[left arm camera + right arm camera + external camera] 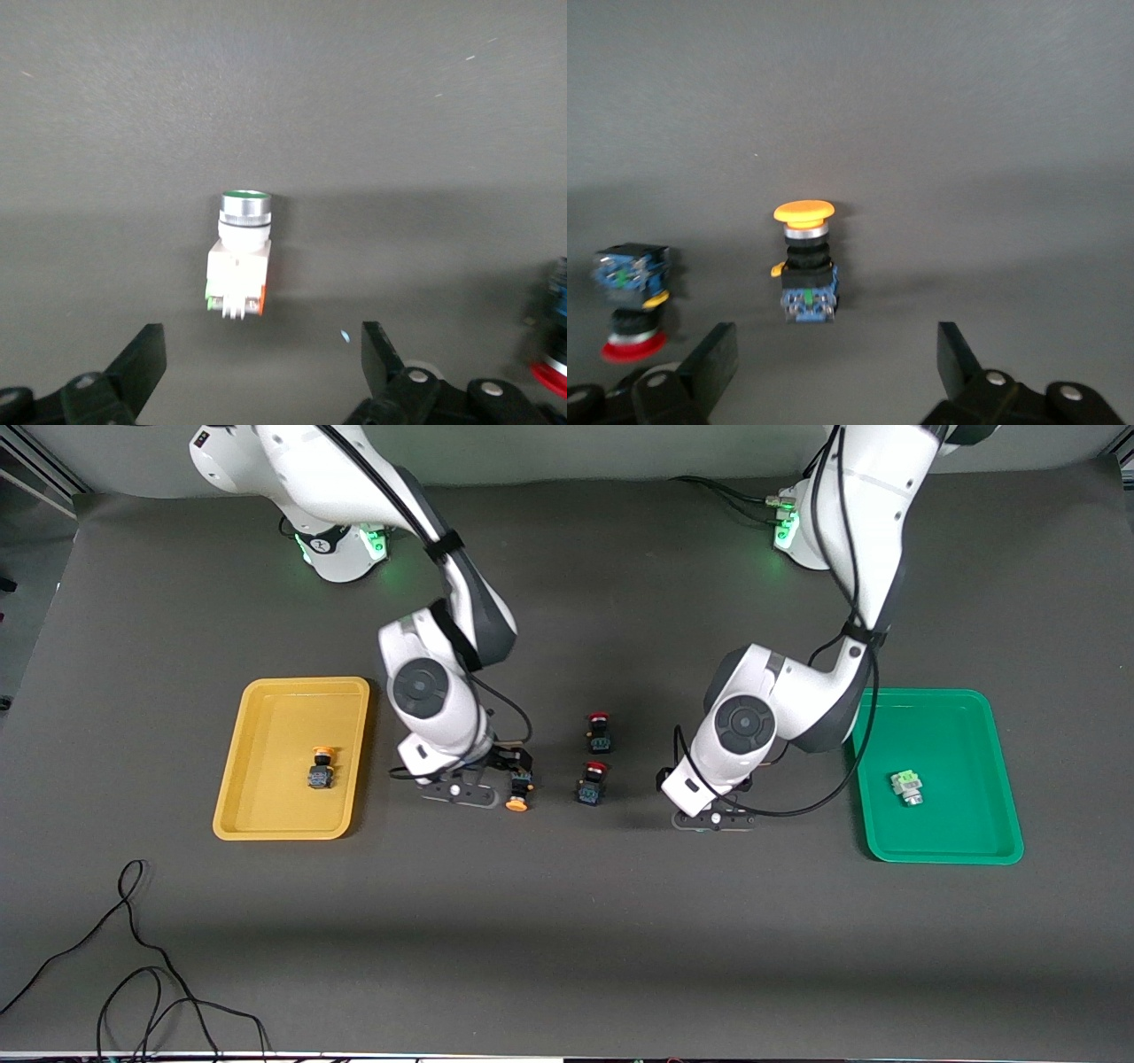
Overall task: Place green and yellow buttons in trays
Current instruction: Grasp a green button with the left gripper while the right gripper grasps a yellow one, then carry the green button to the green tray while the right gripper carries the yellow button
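The left gripper's fingers stop short of the green button's white body in the left wrist view, so they would miss it if they closed now. The gripper should lower about 3 cm first, then close on the button.
My right gripper (pixel 835 354) is open and low over the table beside the yellow tray (pixel 266 828). A dark-bodied yellow button (pixel 806 261) lies just ahead of its fingers, untouched; it also shows in the front view (pixel 518 790). Another yellow button (pixel 321 769) lies in the yellow tray. My left gripper (pixel 263 359) is open, with a white-bodied green button (pixel 241 257) lying just ahead of it, untouched. In the front view that button is hidden under the left wrist (pixel 713 815). Another green button (pixel 906 786) lies in the green tray (pixel 939 850).
Two dark-bodied switches with red caps (pixel 600 731) (pixel 592 782) lie between the two grippers. One shows in the right wrist view (pixel 631 301) and one at the edge of the left wrist view (pixel 554 354). A black cable (pixel 133 957) trails on the table's near corner.
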You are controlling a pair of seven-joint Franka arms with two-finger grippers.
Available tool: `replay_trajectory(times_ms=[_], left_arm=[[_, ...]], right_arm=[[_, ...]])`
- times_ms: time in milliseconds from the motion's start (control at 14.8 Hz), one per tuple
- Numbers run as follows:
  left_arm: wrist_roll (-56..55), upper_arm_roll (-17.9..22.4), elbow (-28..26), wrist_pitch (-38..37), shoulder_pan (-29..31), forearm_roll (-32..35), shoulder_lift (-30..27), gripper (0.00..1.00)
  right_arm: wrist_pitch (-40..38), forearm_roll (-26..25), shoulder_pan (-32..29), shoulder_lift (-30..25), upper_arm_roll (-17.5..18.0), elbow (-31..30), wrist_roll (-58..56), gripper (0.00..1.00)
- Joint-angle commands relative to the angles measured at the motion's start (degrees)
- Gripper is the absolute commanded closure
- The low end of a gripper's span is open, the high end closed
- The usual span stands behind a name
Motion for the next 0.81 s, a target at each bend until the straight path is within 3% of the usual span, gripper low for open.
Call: replay_trajectory(times_ms=[0,339,474,610,677,745], left_arm=[[0.5,0.6,-0.3,1.8,-0.2,0.4,0.4,0.02],[0.6,0.6,-0.3,5.2,0.4,0.4,2.9,0.03],[1.3,0.6,-0.6,6.7,0.9,0.4,3.6,0.1],[1.4,0.6,-0.8,6.5,1.0,0.4,3.5,0.59],[1.3,0.6,-0.8,6.5,1.1,0.4,3.4,0.8],[1.3,0.6,-0.8,6.3,1.1,0.4,3.1,0.89]], right_arm=[[2.1,2.1,1.2,3.0,-0.7,2.1,0.7,0.0],[10.8,4.1,1.9,8.8,0.3,2.1,0.8,0.0],[12.6,4.2,1.9,9.7,0.7,2.0,0.8,0.0],[12.6,4.2,1.9,10.2,0.7,2.0,0.8,0.03],[12.6,4.2,1.8,10.3,0.7,2.0,0.5,0.34],[12.6,4.2,1.6,10.2,0.7,2.0,0.9,0.99]])
